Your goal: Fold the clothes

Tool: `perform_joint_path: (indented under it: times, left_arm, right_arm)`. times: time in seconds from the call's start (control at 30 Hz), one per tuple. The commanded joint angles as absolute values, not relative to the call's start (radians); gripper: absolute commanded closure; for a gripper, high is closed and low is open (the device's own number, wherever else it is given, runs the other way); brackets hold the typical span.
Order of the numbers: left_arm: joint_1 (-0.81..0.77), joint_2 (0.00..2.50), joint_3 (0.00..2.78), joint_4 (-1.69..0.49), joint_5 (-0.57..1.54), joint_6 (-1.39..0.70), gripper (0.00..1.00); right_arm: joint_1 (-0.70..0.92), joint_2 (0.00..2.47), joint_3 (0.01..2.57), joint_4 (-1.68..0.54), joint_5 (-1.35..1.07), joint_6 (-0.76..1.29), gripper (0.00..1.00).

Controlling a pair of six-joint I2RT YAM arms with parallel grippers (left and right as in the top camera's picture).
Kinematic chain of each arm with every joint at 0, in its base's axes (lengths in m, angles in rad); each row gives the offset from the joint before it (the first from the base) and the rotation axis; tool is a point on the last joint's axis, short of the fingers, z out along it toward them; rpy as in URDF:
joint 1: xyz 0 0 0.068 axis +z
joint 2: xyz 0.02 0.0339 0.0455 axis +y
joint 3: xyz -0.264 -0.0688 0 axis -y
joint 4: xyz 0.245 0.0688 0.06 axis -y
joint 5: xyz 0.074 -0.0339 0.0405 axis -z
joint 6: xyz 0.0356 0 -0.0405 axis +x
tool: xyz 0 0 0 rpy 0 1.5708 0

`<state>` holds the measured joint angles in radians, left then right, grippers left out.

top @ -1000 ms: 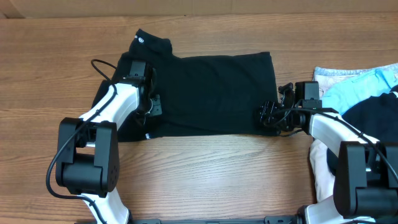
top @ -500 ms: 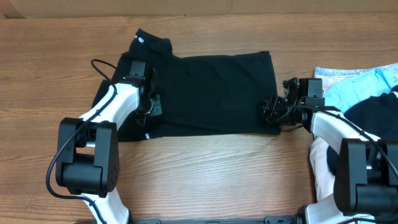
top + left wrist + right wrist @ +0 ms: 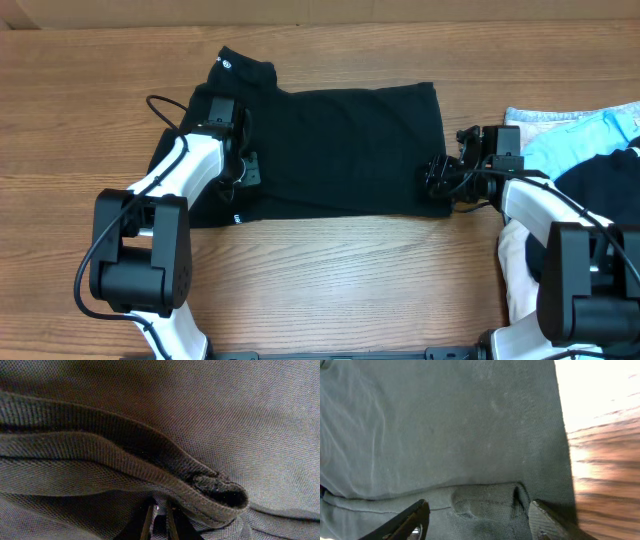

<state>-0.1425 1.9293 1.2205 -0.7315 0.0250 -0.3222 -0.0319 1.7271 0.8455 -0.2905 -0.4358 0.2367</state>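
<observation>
Both gripper fingers reach down to the cloth on either side of the T-shirt's raised fold, so it is time for my right gripper to close on the black T-shirt.
The black T-shirt (image 3: 340,150) lies flat across the middle of the table, its small white neck label (image 3: 226,64) at the far left. My left gripper (image 3: 245,170) rests on the left part of the shirt. In the left wrist view the left gripper (image 3: 159,520) has narrow jaws pinching cloth under a thick rolled hem (image 3: 150,467). My right gripper (image 3: 437,180) sits at the shirt's near right corner. In the right wrist view the right gripper (image 3: 480,520) is open, its fingers well apart on either side of a small raised fold (image 3: 490,502).
A light-blue garment (image 3: 580,135) and another rumpled black garment (image 3: 600,180) are bunched at the right edge, with white cloth (image 3: 515,260) below them. Bare wood table (image 3: 350,280) runs along the front. The left arm's cable (image 3: 165,105) loops beside the shirt.
The right gripper has shifted slightly right and away from me along the shirt's right edge. The left arm and the shirt have stayed put.
</observation>
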Motion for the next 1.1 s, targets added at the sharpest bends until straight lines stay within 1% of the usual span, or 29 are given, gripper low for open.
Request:
perform_joint_path:
  times: [0.0,0.17,0.23,0.27,0.3,0.37,0.4,0.63,0.87,1.07]
  left_arm:
    - [-0.140,1.936,1.242,-0.728,0.004,-0.321,0.86]
    - [-0.140,1.936,1.242,-0.733,0.004,-0.321,0.86]
    - [-0.140,1.936,1.242,-0.733,0.004,-0.321,0.86]
    - [-0.140,1.936,1.242,-0.733,0.004,-0.321,0.86]
    - [-0.140,1.936,1.242,-0.733,0.004,-0.321,0.86]
    - [-0.140,1.936,1.242,-0.733,0.004,-0.321,0.86]
    - [-0.140,1.936,1.242,-0.733,0.004,-0.321,0.86]
    - [-0.140,1.936,1.242,-0.733,0.004,-0.321,0.85]
    - [-0.140,1.936,1.242,-0.732,0.004,-0.321,0.85]
    - [-0.140,1.936,1.242,-0.732,0.004,-0.321,0.85]
  right_arm:
    - [-0.006,1.742,0.871,-0.289,-0.393,0.210,0.41]
    - [-0.007,1.742,0.871,-0.267,-0.352,0.235,0.48]
    - [-0.007,1.742,0.871,-0.267,-0.358,0.236,0.54]
    - [-0.007,1.742,0.871,-0.270,-0.361,0.236,0.61]
    - [-0.007,1.742,0.871,-0.271,-0.360,0.236,0.72]
    - [-0.007,1.741,0.871,-0.273,-0.360,0.236,0.90]
    - [-0.009,1.741,0.873,-0.273,-0.361,0.236,0.96]
    - [-0.062,1.718,0.937,-0.308,-0.479,0.239,0.96]
    - [-0.080,1.694,0.999,-0.336,-0.490,0.239,0.96]
    - [-0.080,1.694,0.999,-0.340,-0.490,0.239,0.96]
